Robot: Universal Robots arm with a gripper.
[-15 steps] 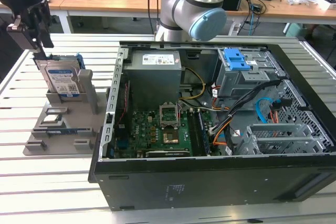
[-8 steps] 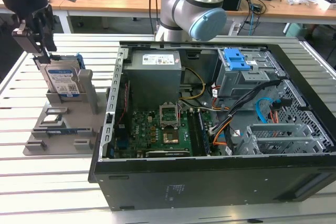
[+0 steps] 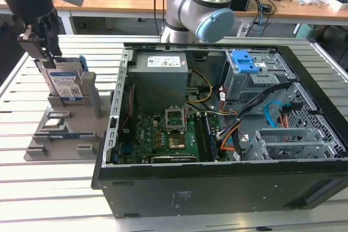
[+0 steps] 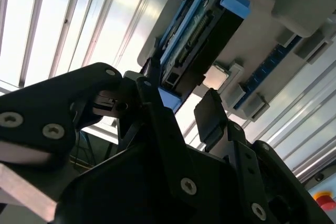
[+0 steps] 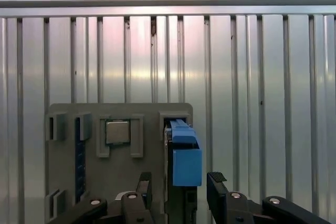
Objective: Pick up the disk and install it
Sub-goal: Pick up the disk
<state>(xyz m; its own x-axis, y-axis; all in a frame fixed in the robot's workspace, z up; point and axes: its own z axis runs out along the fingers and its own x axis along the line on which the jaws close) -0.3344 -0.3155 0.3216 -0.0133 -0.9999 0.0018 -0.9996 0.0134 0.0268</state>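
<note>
Next, my gripper grabs the disk by its top edge with the blue caddy (image 3: 68, 61) to install the disk in the computer case.
The disk (image 3: 66, 84), a silver drive with a white-and-blue label in a blue caddy, stands upright in the grey slotted stand (image 3: 60, 131) at the exterior view's left. My gripper (image 3: 42, 52) hangs just above the disk's top edge. In the first wrist view the blue caddy edge of the disk (image 5: 185, 161) lies between the two black fingers (image 5: 217, 181), with a gap on each side. The gripper (image 5: 181, 183) is open. In the second wrist view the disk (image 4: 202, 40) sits in the stand (image 4: 273, 19), with one finger pad (image 4: 210, 115) apart from it.
An open computer case (image 3: 117, 129) fills the middle and the exterior view's right, with a grey drive bay topped by a blue latch (image 3: 244, 61). The stand also holds a processor chip (image 5: 118, 132) and a dark blue strip (image 5: 79, 150). The arm's base (image 3: 201, 9) stands behind the case.
</note>
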